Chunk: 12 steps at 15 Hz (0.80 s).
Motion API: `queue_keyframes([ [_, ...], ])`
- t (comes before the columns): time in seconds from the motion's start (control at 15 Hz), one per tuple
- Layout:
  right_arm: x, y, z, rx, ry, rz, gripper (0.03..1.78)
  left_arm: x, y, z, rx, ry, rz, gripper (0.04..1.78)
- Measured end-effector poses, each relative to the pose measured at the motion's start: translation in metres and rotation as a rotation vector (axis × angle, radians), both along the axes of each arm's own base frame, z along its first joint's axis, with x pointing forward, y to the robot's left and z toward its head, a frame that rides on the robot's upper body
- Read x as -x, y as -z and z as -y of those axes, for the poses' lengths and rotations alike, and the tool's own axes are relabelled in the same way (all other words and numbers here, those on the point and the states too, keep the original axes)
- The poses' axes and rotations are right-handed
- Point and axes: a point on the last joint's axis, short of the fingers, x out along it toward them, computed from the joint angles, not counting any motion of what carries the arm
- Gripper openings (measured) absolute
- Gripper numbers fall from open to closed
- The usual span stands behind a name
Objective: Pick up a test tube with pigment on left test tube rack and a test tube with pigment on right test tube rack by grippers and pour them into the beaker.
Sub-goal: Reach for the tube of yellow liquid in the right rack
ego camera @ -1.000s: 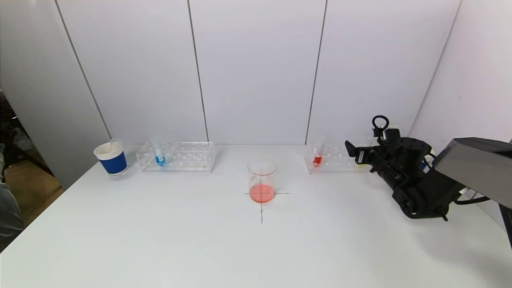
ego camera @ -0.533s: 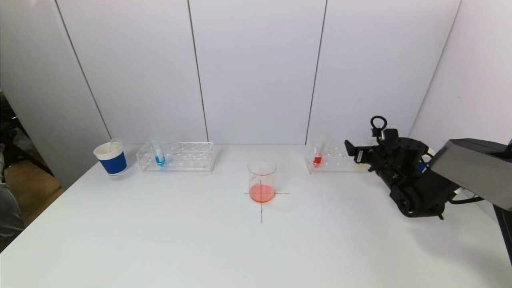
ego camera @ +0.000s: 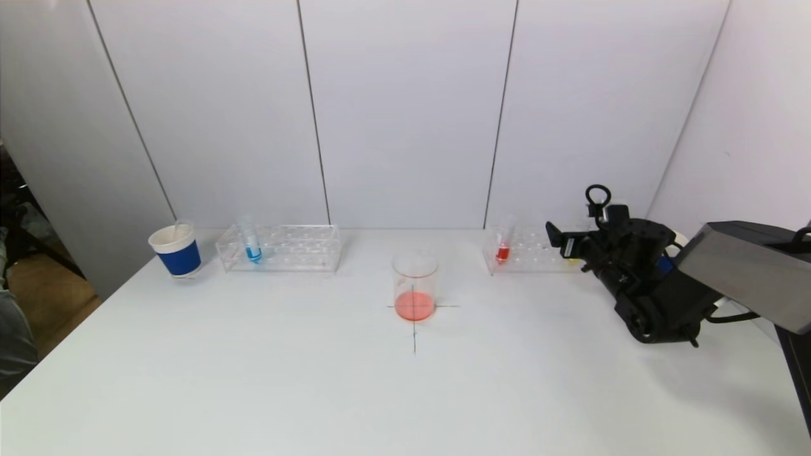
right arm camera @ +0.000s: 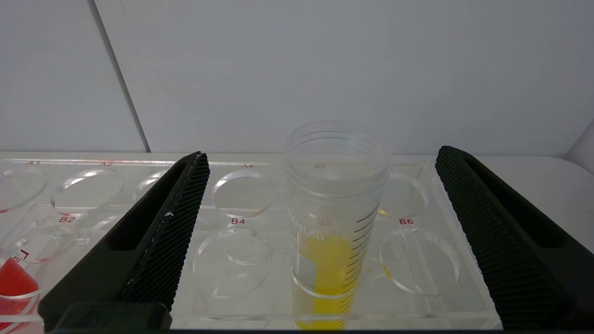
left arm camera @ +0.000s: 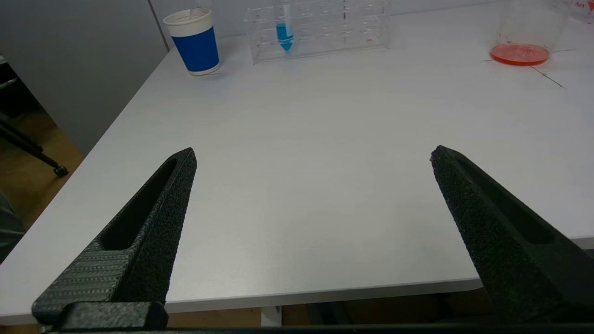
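Note:
The rack closes around the test tube's lower part, so my right gripper will next grab the test tube's upper end standing above the slot (right arm camera: 336, 192) to pour the clear test tube.
A clear beaker (ego camera: 415, 285) holding red liquid stands at the table's middle on a cross mark. The left rack (ego camera: 298, 248) holds a tube of blue pigment (ego camera: 251, 244). The right rack (ego camera: 529, 253) holds a tube of red pigment (ego camera: 503, 247). In the right wrist view a tube of yellow pigment (right arm camera: 332, 218) stands in slot B5 of that rack. My right gripper (right arm camera: 322, 155) is open at the right rack (right arm camera: 241, 222), with one finger on each side of the yellow tube and not touching it. My left gripper (left arm camera: 313, 152) is open and empty over the table's front left edge.
A blue-and-white paper cup (ego camera: 176, 250) stands left of the left rack. White wall panels rise right behind both racks. The right arm's body (ego camera: 659, 297) lies low over the table's right side. The red tube (right arm camera: 14, 283) is several slots from the yellow one.
My right arm has edged slightly toward the right rack. Nothing else has moved.

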Motion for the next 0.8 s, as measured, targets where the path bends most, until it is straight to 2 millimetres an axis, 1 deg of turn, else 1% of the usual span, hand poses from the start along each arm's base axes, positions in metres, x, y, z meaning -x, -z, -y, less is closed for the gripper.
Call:
queue_keyframes([
  [0.27, -0.0002, 0.0006, 0.0002, 0.000, 0.000, 0.000, 1.77, 0.0000, 0.0000, 0.0000, 0.000, 0.000, 0.000, 1.76],
  [0.4, -0.0002, 0.0006, 0.0002, 0.000, 0.000, 0.002, 1.72, 0.0000, 0.0000, 0.0000, 0.000, 0.000, 0.000, 1.76],
  [0.53, -0.0001, 0.0013, 0.0007, 0.000, 0.001, 0.000, 1.56, 0.0000, 0.0000, 0.0000, 0.000, 0.000, 0.000, 1.76],
  [0.6, -0.0001, 0.0013, 0.0007, 0.000, 0.002, 0.000, 1.45, 0.0000, 0.0000, 0.0000, 0.000, 0.000, 0.000, 1.76],
  [0.67, -0.0001, 0.0012, 0.0007, 0.000, 0.002, 0.001, 1.31, 0.0000, 0.0000, 0.0000, 0.000, 0.000, 0.000, 1.76],
  [0.8, -0.0001, 0.0012, 0.0009, 0.000, 0.003, 0.001, 0.94, 0.0000, 0.0000, 0.0000, 0.000, 0.000, 0.000, 1.76],
])
